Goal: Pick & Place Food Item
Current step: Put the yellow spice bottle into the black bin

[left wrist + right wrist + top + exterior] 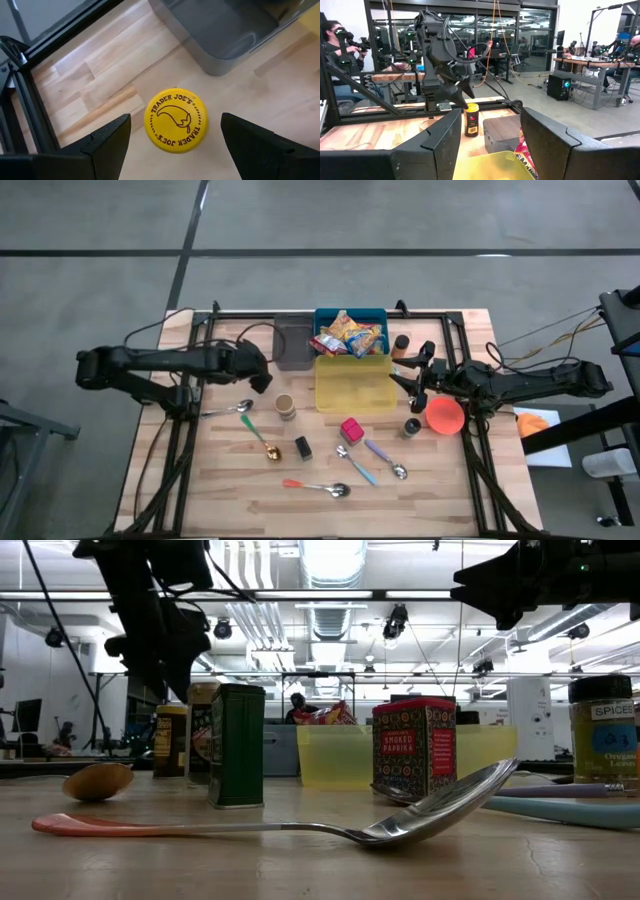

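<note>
I should next grab the Trader Joe's jar by its yellow lid (175, 107) with my left gripper, to pick and place the food item.
A small jar with a yellow "Trader Joe's" lid (175, 107) stands upright on the wooden table, just left of the grey bin (225, 35), near its front corner. My left gripper (176, 122) hangs open above it and points steeply down. One finger stands on each side of the lid, clear of it. The right wrist view shows the same jar (471, 120) under that gripper (455, 92). In the high view the left gripper (262, 378) covers the jar. My right gripper (412, 380) waits open and level at the table's right, with nothing between its fingers.
At the far middle stand a blue bin of snack packets (350, 333), a yellow bin (353, 383) and the grey bin (294, 343). A tan-lidded jar (285, 407), a red tin (351, 429), a dark tin (303, 447), an orange bowl (445, 416) and several spoons (318, 487) lie nearer.
</note>
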